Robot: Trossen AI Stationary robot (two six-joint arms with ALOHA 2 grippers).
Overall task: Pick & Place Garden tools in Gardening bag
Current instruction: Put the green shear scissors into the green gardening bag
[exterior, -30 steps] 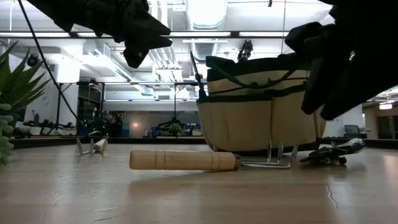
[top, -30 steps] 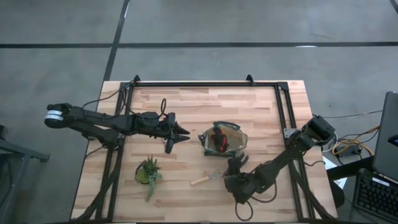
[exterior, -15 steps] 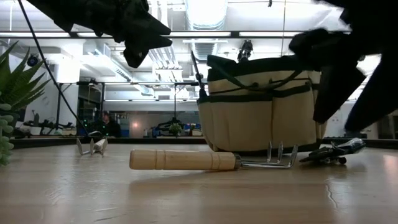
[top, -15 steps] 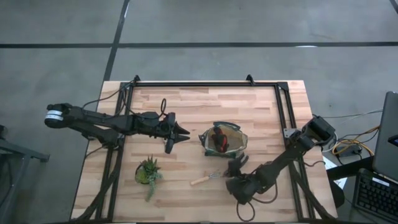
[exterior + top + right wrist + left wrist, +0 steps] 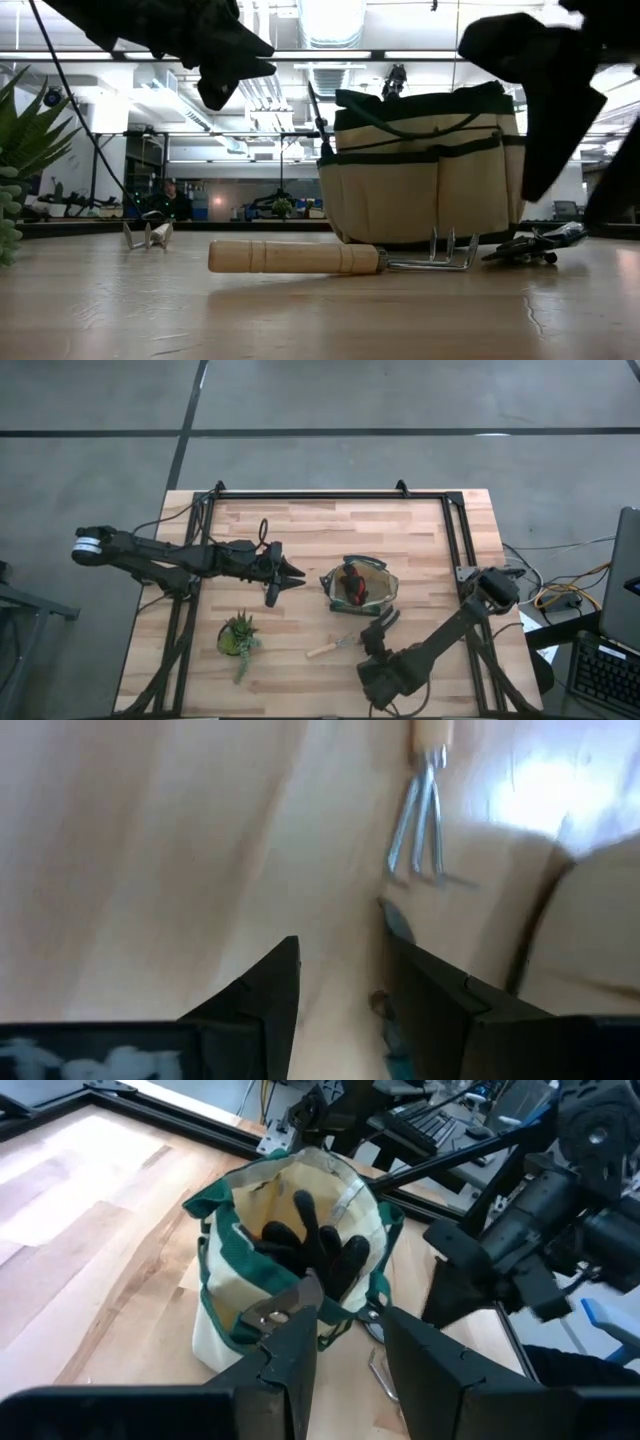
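Observation:
The pruner should go into the gardening bag [image 5: 590,940] with its handles first, so they need to stay free. My right gripper should next grab the pruner by its blade [image 5: 398,923].
The olive-green and tan gardening bag [image 5: 372,598] stands upright right of the table's middle. A red-and-black glove [image 5: 351,586] lies inside it, and its black fingers show in the left wrist view [image 5: 318,1240]. A wooden-handled pronged tool [image 5: 329,648] lies flat on the table near the bag, handle toward the left [image 5: 295,257]. A grey-black pruner [image 5: 535,245] lies on the table beside the bag's base. My right gripper [image 5: 378,628] is open and empty above the pruner's tip [image 5: 395,920] and the prongs [image 5: 420,820]. My left gripper [image 5: 290,573] is open and empty, left of the bag.
A small green potted succulent [image 5: 238,635] stands at the near left. A black frame [image 5: 330,494] runs along the table's far and side edges. A small pronged metal piece [image 5: 148,235] shows far back at the left in the low view. Bare wood lies between the succulent and the wooden-handled tool.
My right arm has drawn back toward the table's near edge, and its gripper has shifted over the pruner and the pronged tool. The tools, the bag and my left arm have kept still.

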